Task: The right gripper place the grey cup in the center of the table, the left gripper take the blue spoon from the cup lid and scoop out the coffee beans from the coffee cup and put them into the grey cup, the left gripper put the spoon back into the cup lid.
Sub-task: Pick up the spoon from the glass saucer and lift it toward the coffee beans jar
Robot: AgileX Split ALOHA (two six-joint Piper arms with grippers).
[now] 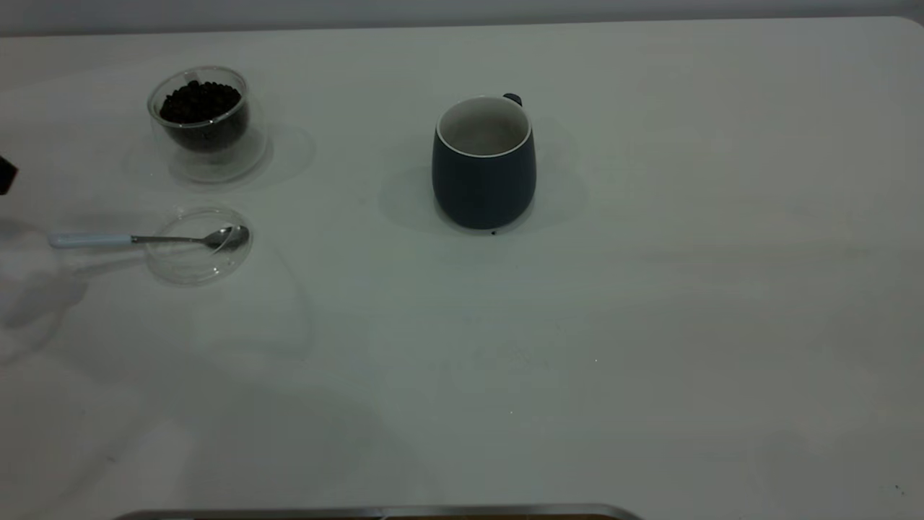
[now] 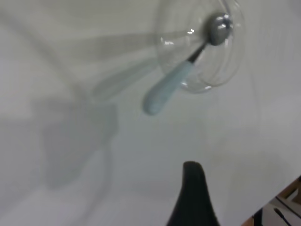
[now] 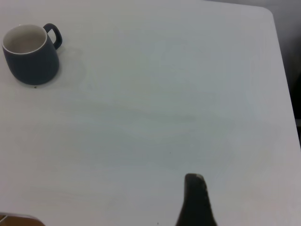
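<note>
My left gripper grabs the blue spoon by its blue handle next. Then my left gripper scoops coffee beans from the coffee cup.
The grey cup stands upright near the middle of the table, handle to the far side; its inside looks bare. In the right wrist view the grey cup is far from my right gripper. The coffee cup with coffee beans stands at the far left. In front of it the blue spoon lies with its bowl in the cup lid. My left gripper hovers short of the spoon and lid, holding nothing; only a black edge of it shows outside.
A tiny dark speck lies on the table at the grey cup's base. The table's rounded corner and side edge are near the right arm. A strip of the rig's frame runs along the near edge.
</note>
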